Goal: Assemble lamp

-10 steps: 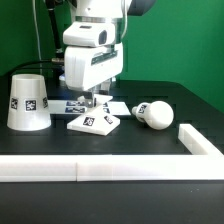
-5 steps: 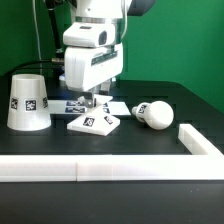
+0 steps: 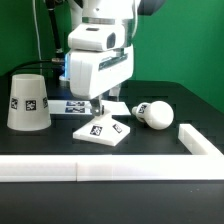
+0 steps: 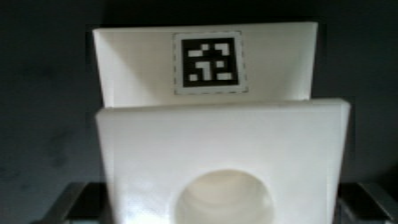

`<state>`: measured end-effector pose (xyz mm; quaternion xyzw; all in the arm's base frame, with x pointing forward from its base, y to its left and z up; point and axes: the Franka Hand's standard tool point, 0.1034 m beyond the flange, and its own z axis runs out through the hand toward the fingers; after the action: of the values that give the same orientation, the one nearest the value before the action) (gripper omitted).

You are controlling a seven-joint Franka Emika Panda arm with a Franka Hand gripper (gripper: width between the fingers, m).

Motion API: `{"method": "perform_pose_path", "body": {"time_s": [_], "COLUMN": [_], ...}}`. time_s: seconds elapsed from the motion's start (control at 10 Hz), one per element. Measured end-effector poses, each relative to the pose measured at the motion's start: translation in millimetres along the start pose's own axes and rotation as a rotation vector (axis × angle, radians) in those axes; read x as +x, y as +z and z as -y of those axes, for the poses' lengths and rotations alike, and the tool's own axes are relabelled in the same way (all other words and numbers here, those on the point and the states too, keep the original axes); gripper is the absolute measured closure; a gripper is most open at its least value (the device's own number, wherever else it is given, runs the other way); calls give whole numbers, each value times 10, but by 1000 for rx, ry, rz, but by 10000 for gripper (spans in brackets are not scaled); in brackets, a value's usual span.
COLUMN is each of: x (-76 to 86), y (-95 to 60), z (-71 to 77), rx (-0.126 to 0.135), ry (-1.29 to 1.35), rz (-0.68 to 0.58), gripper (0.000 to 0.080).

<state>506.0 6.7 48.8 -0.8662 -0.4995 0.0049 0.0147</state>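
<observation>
I should hold the flat lamp base and move it about 14 cm across, toward the white border's corner (image 3: 204,160), before letting go; it is well short in the exterior view.
The flat square lamp base (image 3: 103,130) lies low over the black table, tags on top. My gripper (image 3: 97,108) reaches down onto its raised socket part and is shut on it. In the wrist view the base (image 4: 214,120) fills the picture with its tag and round socket hole, and the dark fingers (image 4: 71,203) press it from both sides. The tapered shade (image 3: 28,102) stands rim-down at the exterior view's left. The round bulb (image 3: 154,113) lies on its side at the exterior view's right of the base, apart from it.
The marker board (image 3: 67,104) lies behind the gripper. A long white border bar (image 3: 100,170) runs along the table's front, and its other leg (image 3: 200,140) goes back at the exterior view's right. A green wall stands behind.
The gripper has moved toward the front bar and slightly to the exterior view's right, taking the base with it. Shade and bulb have not moved.
</observation>
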Motion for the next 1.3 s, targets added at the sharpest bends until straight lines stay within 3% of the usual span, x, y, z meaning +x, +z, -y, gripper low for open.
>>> {"method": "perform_pose_path", "body": {"time_s": [0.2, 0.3, 0.5, 0.9, 1.3], "x": [208, 318, 518, 749, 1015], "y": [-9, -9, -9, -8, -14], "z": [-190, -217, -200, -144, -323], "rx": [-15, -14, -12, -11, -13], "ry": [62, 190, 448, 791, 853], "rz": [-19, -24, -29, -53, -84], "gripper": [265, 265, 265, 265, 265]}}
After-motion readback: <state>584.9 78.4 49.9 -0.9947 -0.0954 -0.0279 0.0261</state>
